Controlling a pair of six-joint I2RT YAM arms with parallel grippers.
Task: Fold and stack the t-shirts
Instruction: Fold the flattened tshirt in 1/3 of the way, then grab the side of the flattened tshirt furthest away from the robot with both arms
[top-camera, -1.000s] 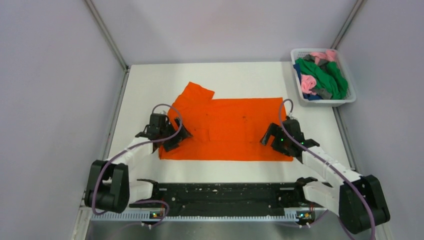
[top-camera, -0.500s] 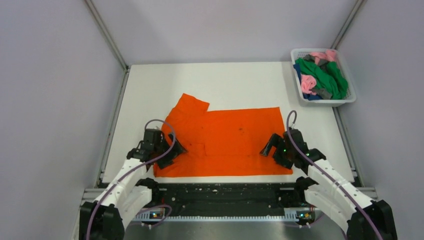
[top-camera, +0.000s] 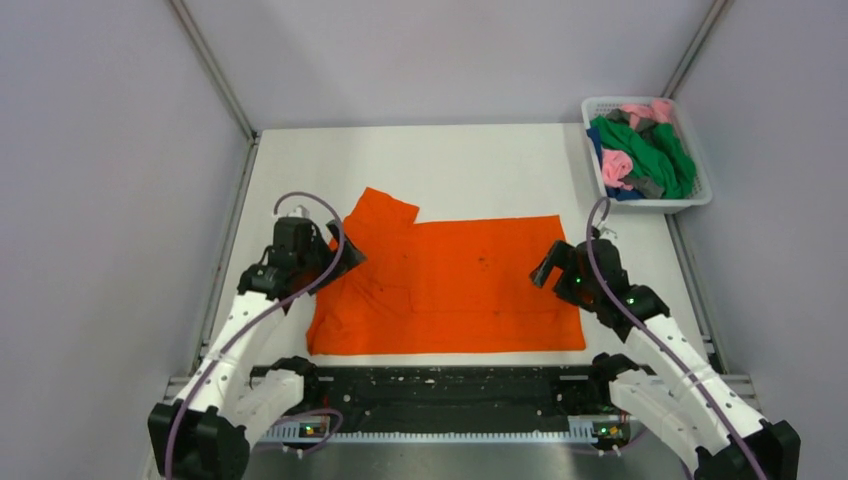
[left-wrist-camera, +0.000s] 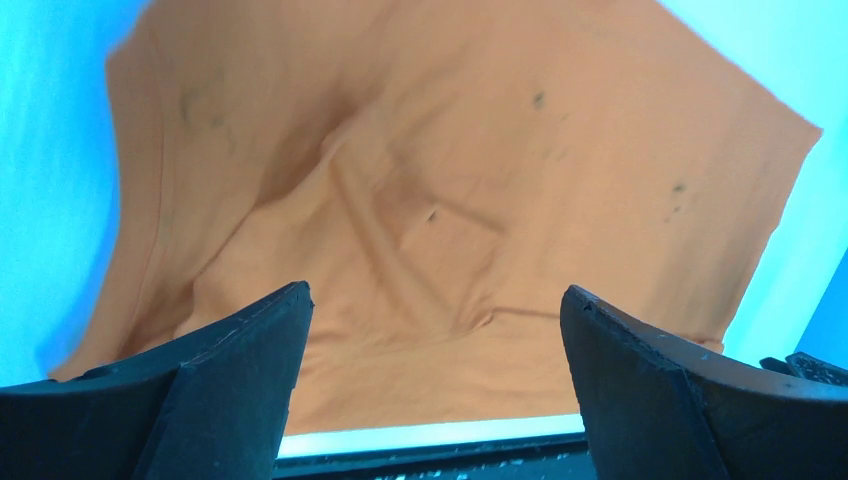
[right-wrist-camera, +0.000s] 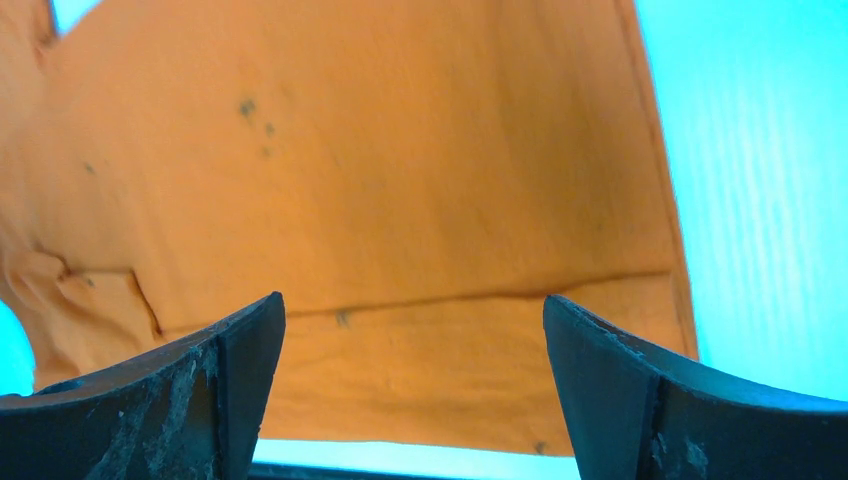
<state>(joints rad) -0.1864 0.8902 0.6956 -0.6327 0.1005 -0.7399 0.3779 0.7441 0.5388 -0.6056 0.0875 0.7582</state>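
Note:
I should pinch the orange t-shirt's back sleeve by its far tip with my left gripper next. Then I should fold the sleeve over the t-shirt's near part.
An orange t-shirt (top-camera: 450, 285) lies spread flat on the white table (top-camera: 480, 165), its near part folded over and one sleeve sticking out at the back left. My left gripper (top-camera: 340, 258) hovers open over the shirt's left edge, nothing between its fingers; the left wrist view shows wrinkled orange cloth (left-wrist-camera: 430, 200) below the left gripper (left-wrist-camera: 435, 300). Above the shirt's right edge my right gripper (top-camera: 550, 270) is open and empty too; in its wrist view the fold line crosses the orange shirt (right-wrist-camera: 380, 200) below the right gripper (right-wrist-camera: 410, 305). More t-shirts, green (top-camera: 650, 155), pink and blue, fill a basket.
The white mesh basket (top-camera: 700, 195) stands at the table's back right corner. A black rail (top-camera: 440, 385) runs along the near edge between the arm bases. Grey walls close in the table on three sides.
Both grippers drew the shirt toward the near edge, then let go and lifted back up over its left and right edges. The shirt now lies nearer the front.

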